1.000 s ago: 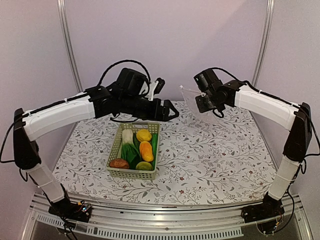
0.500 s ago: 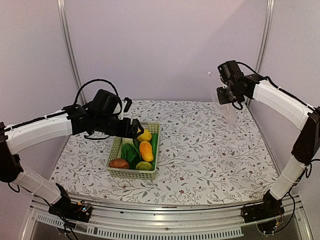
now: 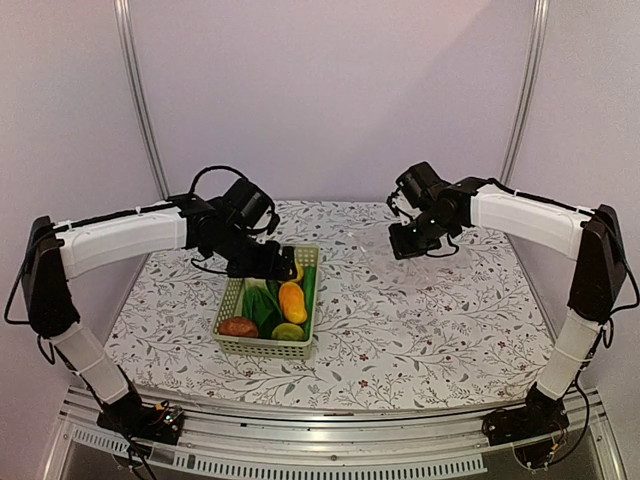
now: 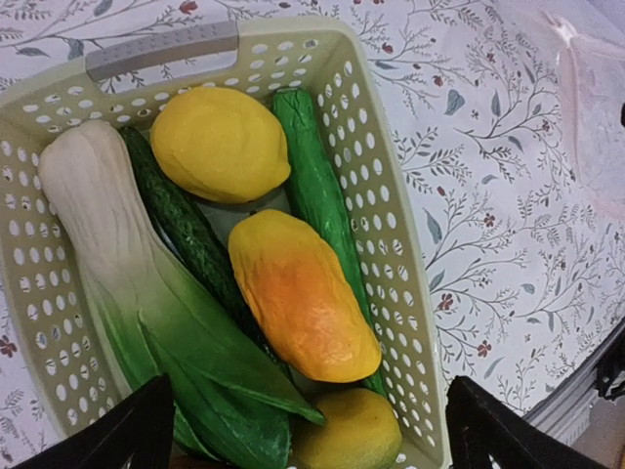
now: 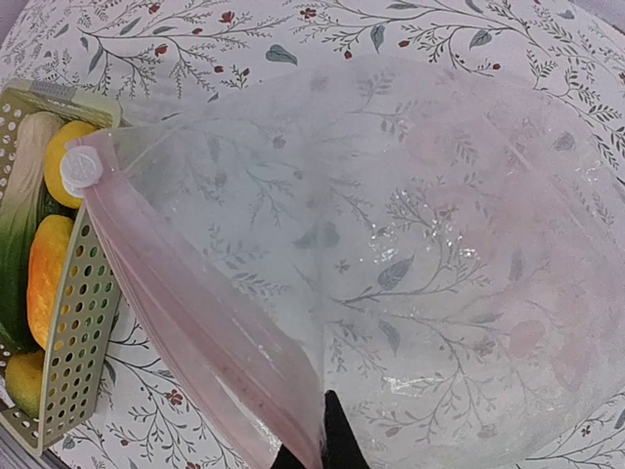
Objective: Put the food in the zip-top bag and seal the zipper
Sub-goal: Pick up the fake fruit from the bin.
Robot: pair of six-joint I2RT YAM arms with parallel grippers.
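The left gripper should next grab the orange fruit across its middle (image 5: 49, 278) by its long sides, so its ends stay free to go into the zip-top bag (image 5: 410, 254).
The food lies in a pale green lattice basket (image 3: 262, 348): a yellow fruit (image 4: 220, 144), an orange fruit (image 4: 303, 293), bok choy (image 4: 107, 254), a long green cucumber (image 4: 317, 195), a yellow-green fruit (image 4: 356, 435) and a reddish-brown piece (image 3: 238, 326). My left gripper (image 3: 285, 265) hovers open over the basket's far half, with its fingers (image 4: 122, 440) on either side of the orange fruit and touching nothing. My right gripper (image 5: 324, 445) is shut on the mouth edge of the clear zip-top bag (image 5: 410, 254). The pinkish zipper (image 5: 195, 313) slants towards the basket, mouth apart.
A white round slider (image 5: 76, 168) sits at the zipper's end by the basket (image 5: 83, 313). The bag (image 3: 375, 248) spreads over the floral tablecloth (image 3: 430, 330) right of the basket. A grey handle (image 4: 161, 49) runs along the basket's far rim.
My left gripper came down from beside the bag to just above the basket and opened a little wider. My right arm swung right and up, then back to centre and lower, bag still in its grip.
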